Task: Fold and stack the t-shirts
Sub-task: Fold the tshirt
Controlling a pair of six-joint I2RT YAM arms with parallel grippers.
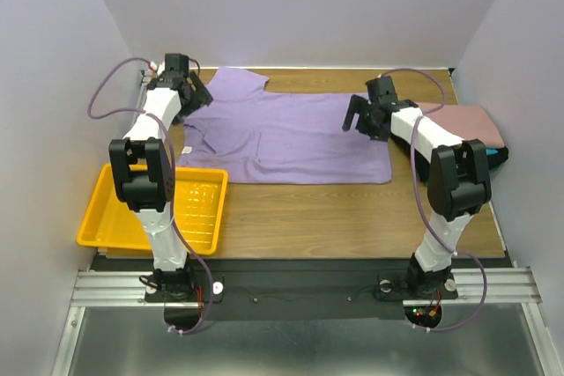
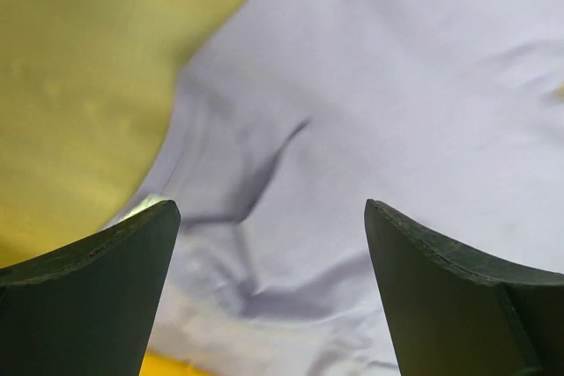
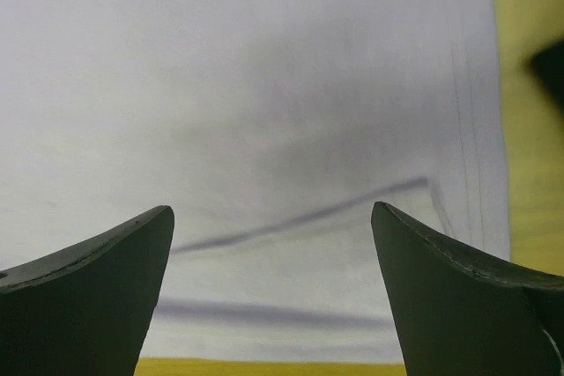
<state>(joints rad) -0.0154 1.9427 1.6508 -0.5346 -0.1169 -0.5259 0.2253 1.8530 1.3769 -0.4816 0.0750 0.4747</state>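
I will next grip the lavender t-shirt at its far shoulder edge (image 1: 213, 88) beside the far sleeve (image 1: 238, 83) with my left gripper, to fold the far side inward.
A lavender short-sleeved t-shirt (image 1: 282, 134) lies spread flat on the wooden table, collar end to the left. My left gripper (image 1: 196, 92) hovers open over its far-left sleeve and shoulder; the left wrist view shows wrinkled lavender cloth (image 2: 370, 85) between the wide-apart fingers (image 2: 106, 288), nothing gripped. My right gripper (image 1: 357, 116) hangs open over the shirt's right hem end; the right wrist view shows smooth cloth (image 3: 264, 85) with a fold line and the hem. A folded dusty-pink shirt (image 1: 467, 121) lies at the right on a teal one (image 1: 500, 158).
A yellow plastic tray (image 1: 106, 217) sits at the near left beside the left arm. Bare wooden table (image 1: 335, 217) runs in front of the shirt. White walls close in the left, back and right sides.
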